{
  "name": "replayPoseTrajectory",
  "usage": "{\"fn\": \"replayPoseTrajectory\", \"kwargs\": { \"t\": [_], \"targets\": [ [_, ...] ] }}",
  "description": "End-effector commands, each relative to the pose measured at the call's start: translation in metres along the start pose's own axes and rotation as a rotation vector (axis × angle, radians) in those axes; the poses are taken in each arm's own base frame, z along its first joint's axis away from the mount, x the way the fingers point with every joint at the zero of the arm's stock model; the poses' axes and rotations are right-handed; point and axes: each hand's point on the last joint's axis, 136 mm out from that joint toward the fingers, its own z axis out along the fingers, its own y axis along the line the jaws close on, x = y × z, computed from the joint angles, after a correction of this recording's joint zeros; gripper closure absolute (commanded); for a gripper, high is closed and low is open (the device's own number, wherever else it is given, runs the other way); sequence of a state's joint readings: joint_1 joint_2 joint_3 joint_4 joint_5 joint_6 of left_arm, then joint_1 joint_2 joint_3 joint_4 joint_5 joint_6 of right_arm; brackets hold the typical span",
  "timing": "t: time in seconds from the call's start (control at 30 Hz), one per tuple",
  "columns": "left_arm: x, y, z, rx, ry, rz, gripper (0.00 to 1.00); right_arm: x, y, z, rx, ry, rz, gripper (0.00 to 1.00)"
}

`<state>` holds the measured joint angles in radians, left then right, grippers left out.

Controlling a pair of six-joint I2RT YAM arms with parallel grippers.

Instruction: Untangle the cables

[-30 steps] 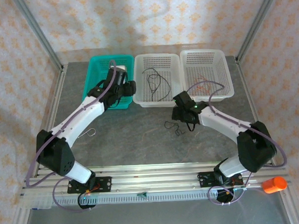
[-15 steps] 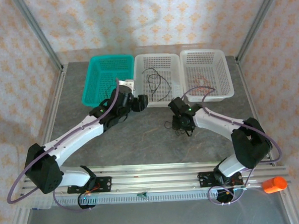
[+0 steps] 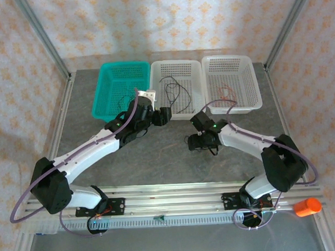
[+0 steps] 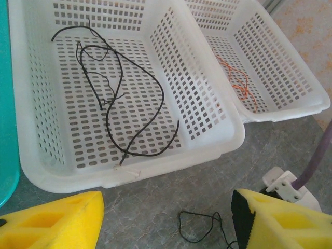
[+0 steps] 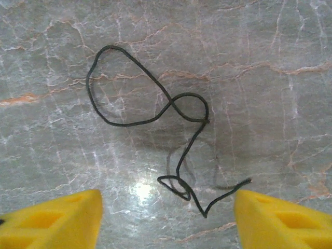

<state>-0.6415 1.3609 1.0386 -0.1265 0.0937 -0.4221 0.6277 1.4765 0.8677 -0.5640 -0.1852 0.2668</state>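
My right gripper will take the black cable between its fingers near the cable's end, so the cable's loops stay free for my left gripper to untangle.
A black cable [image 5: 155,109] lies in loose loops on the grey table, and its lower end reaches between the yellow fingers [image 5: 282,220] of my right gripper [image 5: 166,218], which is open just above it. In the top view that right gripper [image 3: 194,141] hovers at the table's middle. My left gripper [image 3: 164,115] is open just in front of the middle white basket [image 3: 176,62]; in its wrist view the same table cable [image 4: 199,228] shows between its fingers [image 4: 52,220]. Another black cable [image 4: 111,98] lies in the middle basket. An orange-red cable [image 4: 236,78] lies in the right white basket [image 3: 231,58].
A teal basket [image 3: 102,100] stands at the back left beside the two white ones. An orange object [image 3: 307,206] sits off the table's near right corner. Metal frame posts rise at the back corners. Bare grey table lies in front of both grippers.
My left arm has swung right from over the teal basket to the front of the middle basket. My right gripper has shifted slightly left and nearer, over the table cable.
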Motion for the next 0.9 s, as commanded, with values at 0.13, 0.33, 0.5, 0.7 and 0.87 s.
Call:
{"fn": "replayPoseTrajectory", "kwargs": {
  "t": [0.13, 0.33, 0.5, 0.7, 0.87],
  "targets": [
    [-0.004, -0.008, 0.004, 0.032, -0.012, -0.011, 0.33, -0.001, -0.002, 0.018, 0.033, 0.032, -0.053, 0.29],
    [-0.004, -0.009, 0.004, 0.033, -0.012, -0.007, 0.33, 0.014, 0.02, 0.015, -0.061, 0.075, -0.098, 0.34],
    [-0.003, -0.01, 0.007, 0.043, -0.004, -0.009, 0.33, 0.025, 0.027, 0.01, -0.074, 0.101, -0.132, 0.46],
    [-0.002, -0.012, 0.011, 0.049, 0.004, -0.009, 0.33, 0.026, 0.028, 0.007, -0.059, 0.106, -0.136, 0.59],
    [-0.003, -0.013, 0.013, 0.048, 0.006, -0.006, 0.33, 0.021, 0.024, 0.0, -0.03, 0.082, -0.12, 0.69]
  ]
}}
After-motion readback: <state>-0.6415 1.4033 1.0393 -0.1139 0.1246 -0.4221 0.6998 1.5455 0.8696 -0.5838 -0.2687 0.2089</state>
